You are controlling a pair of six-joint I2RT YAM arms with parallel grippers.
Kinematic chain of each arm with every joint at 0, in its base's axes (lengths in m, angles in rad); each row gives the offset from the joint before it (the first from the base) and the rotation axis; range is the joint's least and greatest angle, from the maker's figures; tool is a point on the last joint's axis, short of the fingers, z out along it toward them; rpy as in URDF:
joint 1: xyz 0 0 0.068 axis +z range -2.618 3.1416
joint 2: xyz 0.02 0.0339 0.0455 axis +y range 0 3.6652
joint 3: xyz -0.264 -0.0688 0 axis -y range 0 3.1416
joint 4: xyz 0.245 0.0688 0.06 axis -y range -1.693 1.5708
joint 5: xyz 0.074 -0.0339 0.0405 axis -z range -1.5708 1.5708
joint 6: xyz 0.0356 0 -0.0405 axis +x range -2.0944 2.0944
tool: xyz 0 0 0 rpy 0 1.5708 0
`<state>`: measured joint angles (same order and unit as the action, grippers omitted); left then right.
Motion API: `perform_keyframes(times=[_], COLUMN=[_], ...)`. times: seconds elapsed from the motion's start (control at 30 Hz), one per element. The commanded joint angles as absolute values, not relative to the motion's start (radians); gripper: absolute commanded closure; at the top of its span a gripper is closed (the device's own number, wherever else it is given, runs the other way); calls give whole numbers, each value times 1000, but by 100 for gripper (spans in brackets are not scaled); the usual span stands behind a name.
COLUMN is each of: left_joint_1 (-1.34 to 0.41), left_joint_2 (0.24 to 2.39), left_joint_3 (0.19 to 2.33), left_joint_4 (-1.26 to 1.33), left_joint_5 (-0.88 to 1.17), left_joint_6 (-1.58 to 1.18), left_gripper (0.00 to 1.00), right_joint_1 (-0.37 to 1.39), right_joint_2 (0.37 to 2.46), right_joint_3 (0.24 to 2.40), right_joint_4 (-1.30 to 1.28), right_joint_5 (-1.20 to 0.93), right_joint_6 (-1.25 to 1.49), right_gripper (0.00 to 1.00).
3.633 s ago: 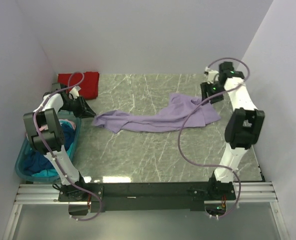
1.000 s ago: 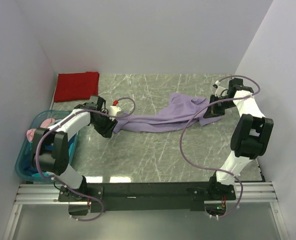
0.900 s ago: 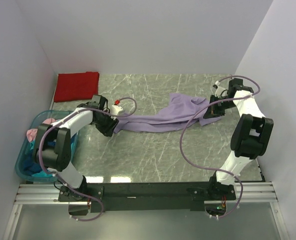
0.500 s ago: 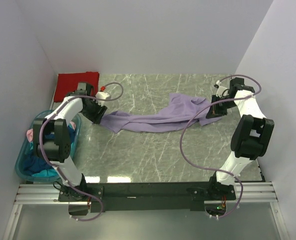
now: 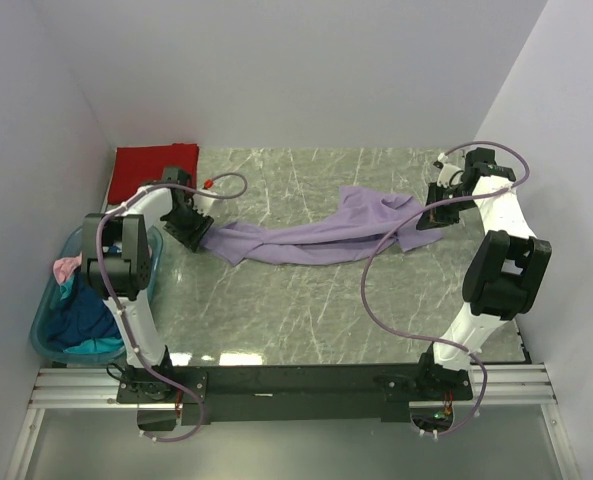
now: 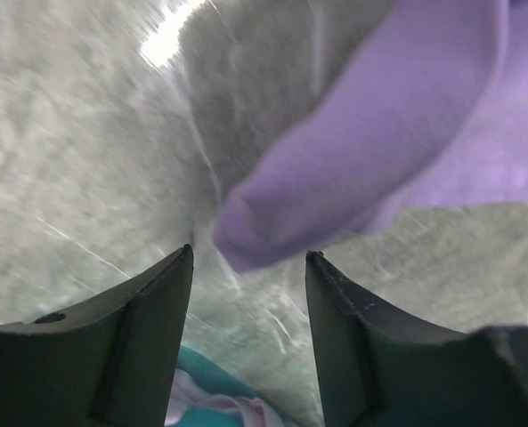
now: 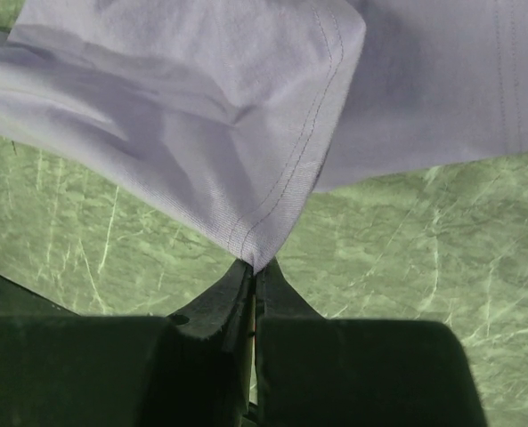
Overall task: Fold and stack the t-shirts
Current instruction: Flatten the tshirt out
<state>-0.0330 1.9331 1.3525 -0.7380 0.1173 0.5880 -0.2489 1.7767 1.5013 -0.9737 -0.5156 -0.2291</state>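
Note:
The light purple t-shirt (image 5: 316,235) needs to be spread for folding, so the left gripper should next grab its rounded end (image 5: 207,240), opposite the held hemmed corner.
A light purple t-shirt (image 5: 316,235) lies stretched in a long band across the marble table (image 5: 306,300). My left gripper (image 5: 193,230) is open at its left end. In the left wrist view the cloth's rounded end (image 6: 272,218) lies just beyond the left gripper (image 6: 248,254), with nothing between the fingers. My right gripper (image 5: 432,215) is shut on a hemmed corner at the shirt's right end. The right wrist view shows that stitched corner (image 7: 264,240) pinched in the right gripper (image 7: 255,267). A folded red t-shirt (image 5: 154,166) lies at the back left.
A translucent teal tub (image 5: 48,335) stands at the left table edge and holds pink (image 5: 66,267) and dark blue or teal (image 5: 81,320) t-shirts. White walls close in the back and both sides. The arms' purple cables (image 5: 376,290) loop over the table.
My left arm has come down and a little to the right, its gripper open wider; the shirt's left end now lies slightly further right. My right gripper has shifted a little right with the corner.

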Motion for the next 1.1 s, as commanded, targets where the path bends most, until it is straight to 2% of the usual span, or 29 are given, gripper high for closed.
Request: perform_keyframes(times=[0.0, 0.13, 0.23, 0.27, 0.33, 0.37, 0.4, 0.47, 0.57, 0.6, 0.7, 0.77, 0.87, 0.97, 1.0, 1.07], left_joint_1=[-31, -31, -31, -29, -25, -22, -9, -3, 66, 102, 178, 212, 277, 333, 351, 379], left_joint_2=[1945, 1956, 1956, 1956, 1956, 1950, 1945, 1928, 1910, 1911, 1924, 1911, 1852, 1732, 1691, 1567], left_joint_3=[1408, 1420, 1430, 1431, 1449, 1459, 1471, 1532, 1702, 1760, 2053, 2121, 2146, 2048, 1958, 1866], left_joint_4=[-709, -698, -712, -719, -745, -780, -804, -901, -1040, -1142, -1254, -1241, -1088, -768, -638, -284], left_joint_5=[107, 123, 137, 135, 137, 141, 164, 210, 395, 529, 708, 871, 1043, 1156, 1170, 1181], left_joint_6=[609, 609, 618, 624, 629, 627, 624, 614, 571, 558, 470, 345, 107, -211, -297, -538], left_gripper=[42, 49, 67, 79, 88, 98, 99, 99, 100, 99, 99, 99, 100, 100, 100, 100], right_joint_1=[-258, -258, -258, -258, -258, -258, -258, -258, -264, -274, -296, -307, -324, -330, -331, -331], right_joint_2=[1778, 1789, 1787, 1787, 1784, 1783, 1778, 1763, 1724, 1718, 1697, 1689, 1671, 1640, 1629, 1597], right_joint_3=[1551, 1555, 1562, 1562, 1574, 1578, 1582, 1598, 1663, 1690, 1855, 1922, 2025, 2095, 2123, 2146], right_joint_4=[-986, -991, -996, -997, -1006, -1012, -1015, -1028, -1055, -1063, -1074, -1071, -1032, -973, -960, -930], right_joint_5=[-514, -518, -517, -518, -518, -520, -522, -540, -595, -612, -664, -680, -683, -657, -650, -637], right_joint_6=[-236, -235, -238, -238, -242, -244, -250, -255, -265, -265, -236, -206, -161, -121, -115, -101], right_gripper=[100, 100, 100, 100, 100, 100, 100, 100, 100, 100, 100, 100, 100, 100, 100, 100])
